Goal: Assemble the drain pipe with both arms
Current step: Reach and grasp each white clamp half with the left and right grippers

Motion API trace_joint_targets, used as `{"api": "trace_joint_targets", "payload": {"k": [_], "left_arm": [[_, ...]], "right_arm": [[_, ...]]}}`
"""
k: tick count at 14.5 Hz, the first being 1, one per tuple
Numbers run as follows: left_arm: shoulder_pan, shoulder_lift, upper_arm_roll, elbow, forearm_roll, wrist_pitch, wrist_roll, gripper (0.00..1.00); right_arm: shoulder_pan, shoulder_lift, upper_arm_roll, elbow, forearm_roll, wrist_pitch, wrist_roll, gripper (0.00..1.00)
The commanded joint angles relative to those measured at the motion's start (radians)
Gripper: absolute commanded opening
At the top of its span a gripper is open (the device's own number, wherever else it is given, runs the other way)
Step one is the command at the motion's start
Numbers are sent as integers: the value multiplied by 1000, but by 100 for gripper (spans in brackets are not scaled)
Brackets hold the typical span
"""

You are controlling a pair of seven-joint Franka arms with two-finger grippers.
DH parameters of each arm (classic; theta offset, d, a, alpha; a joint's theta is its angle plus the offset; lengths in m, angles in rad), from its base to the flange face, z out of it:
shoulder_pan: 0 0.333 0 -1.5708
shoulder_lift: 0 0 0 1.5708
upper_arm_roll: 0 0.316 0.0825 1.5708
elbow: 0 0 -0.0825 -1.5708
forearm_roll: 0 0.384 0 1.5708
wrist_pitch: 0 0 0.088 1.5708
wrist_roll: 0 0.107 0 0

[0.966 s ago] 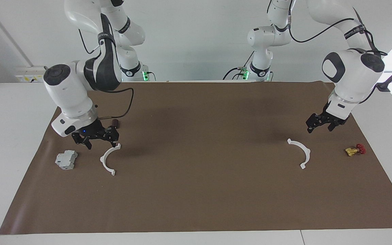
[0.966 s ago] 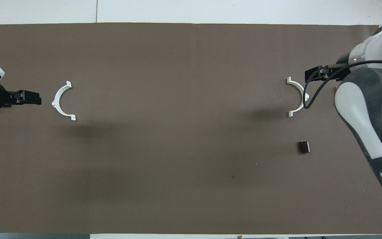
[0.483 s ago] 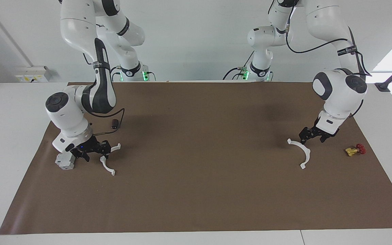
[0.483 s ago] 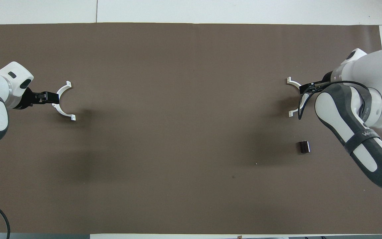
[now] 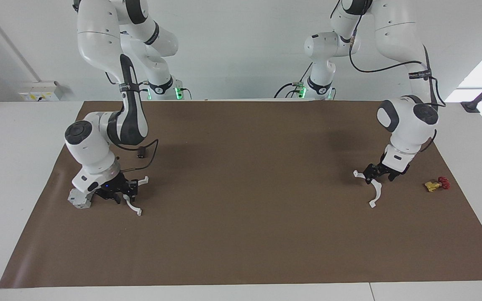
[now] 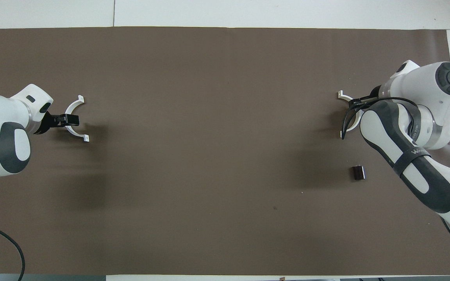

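My right gripper should next carry the half-ring to the middle of the brown mat and lay it down there, so it will grab the half-ring by its middle (image 6: 360,104).
The clamp lies as two separate white half-ring arcs flat on the brown mat, one at each end. My right gripper (image 5: 126,194) is down at the mat, open, astride the middle of the arc (image 5: 133,207) at the right arm's end. In the overhead view this gripper (image 6: 356,104) and its arm cover part of that arc (image 6: 350,127). My left gripper (image 5: 374,177) is down at the mat, open, astride the middle of the other arc (image 5: 375,194). It also shows in the overhead view (image 6: 70,120) at that arc (image 6: 75,105).
A grey boxy block (image 5: 78,200) sits right beside my right gripper, toward the mat's edge. A small dark cylinder (image 5: 141,154) lies nearer to the robots than that arc. A small yellow and red part (image 5: 435,184) lies near the left arm's end.
Both grippers came down from above the mat onto the middles of their arcs. The arcs have not moved.
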Motion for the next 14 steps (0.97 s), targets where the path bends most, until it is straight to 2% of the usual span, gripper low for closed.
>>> {"api": "trace_joint_targets", "payload": {"k": [1,2,4,5,8,11,13,14], "left_arm": [[-6,4,2,-4,-4,36,-24,89],[-6,4,3,-4,-4,48,-24,71],[-6,6,3,-4,-4,62,-24,20],[-6,6,3,-4,-4,64,-24,0],[-7,6,3,-4,-4,64,-21,0],[-7,-12,3,7,-4,49,-21,0],[-7,-49,3,16,-4,23,-22,0],[-7,-75,3,22,-4,-10,-22,0]], "right_arm": [[-7,4,4,-11,18,15,3,51],[-6,2,4,-16,18,12,5,51],[-6,1,4,-21,18,6,9,51],[-6,-2,4,-24,18,2,9,51],[-6,-5,4,-25,18,-14,9,49],[-6,-5,4,-28,18,-23,8,40],[-7,-7,4,-39,18,-22,5,27],[-7,-8,4,-41,18,-22,5,16]]}}
